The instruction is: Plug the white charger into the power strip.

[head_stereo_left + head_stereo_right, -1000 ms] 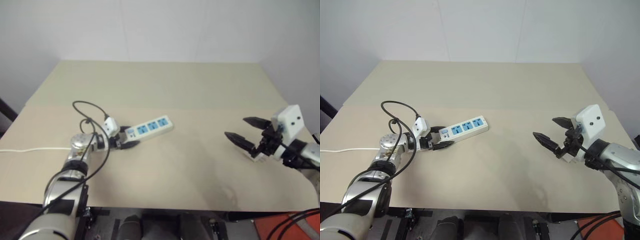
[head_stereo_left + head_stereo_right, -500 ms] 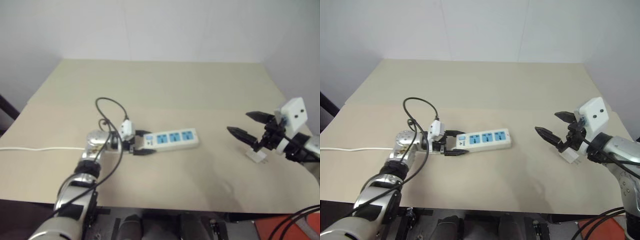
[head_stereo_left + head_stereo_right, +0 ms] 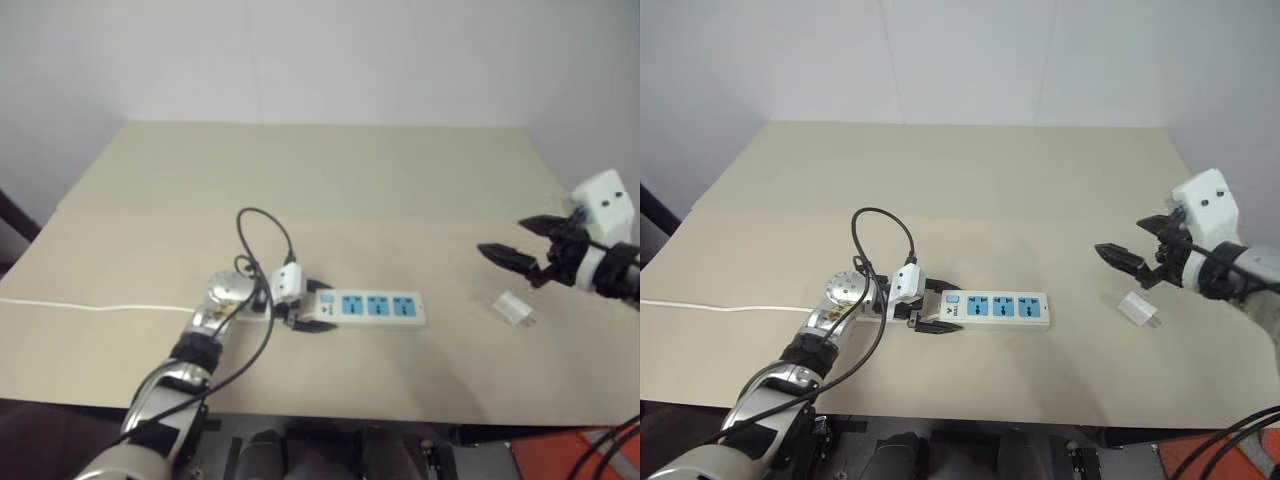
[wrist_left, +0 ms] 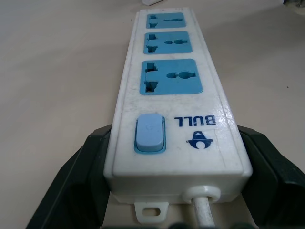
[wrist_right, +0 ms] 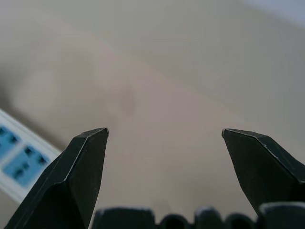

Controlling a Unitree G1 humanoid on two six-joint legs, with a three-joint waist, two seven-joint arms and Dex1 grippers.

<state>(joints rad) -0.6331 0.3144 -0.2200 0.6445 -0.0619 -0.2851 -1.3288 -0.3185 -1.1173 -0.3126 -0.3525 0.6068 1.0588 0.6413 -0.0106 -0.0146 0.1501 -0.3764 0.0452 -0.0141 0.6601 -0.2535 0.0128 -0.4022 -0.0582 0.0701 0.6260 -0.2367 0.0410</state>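
Note:
I need to grab the charger next with my right gripper by the flat sides of its white body (image 3: 512,307), since its metal prongs stick out at one end.
The power strip (image 3: 375,307) lies flat near the table's front middle, its three blue sockets facing up. My left gripper (image 3: 310,308) is shut on its switch end, with one black finger (image 4: 76,191) along each long side of the strip (image 4: 171,90). The white charger (image 3: 515,308) lies loose on the table at the right, apart from the strip. My right gripper (image 3: 502,237) hovers open above and just behind the charger, with nothing between its fingers (image 5: 81,176). Part of the strip (image 5: 14,162) shows in the right wrist view.
The strip's white cord (image 3: 100,307) runs left along the beige table (image 3: 320,180) to its left edge. The table's right edge is close to the right gripper. A white wall stands behind the table.
My left gripper has dragged the power strip to the right, toward the front middle. The right gripper has lifted and drawn to the right, still open. The charger has stayed in place.

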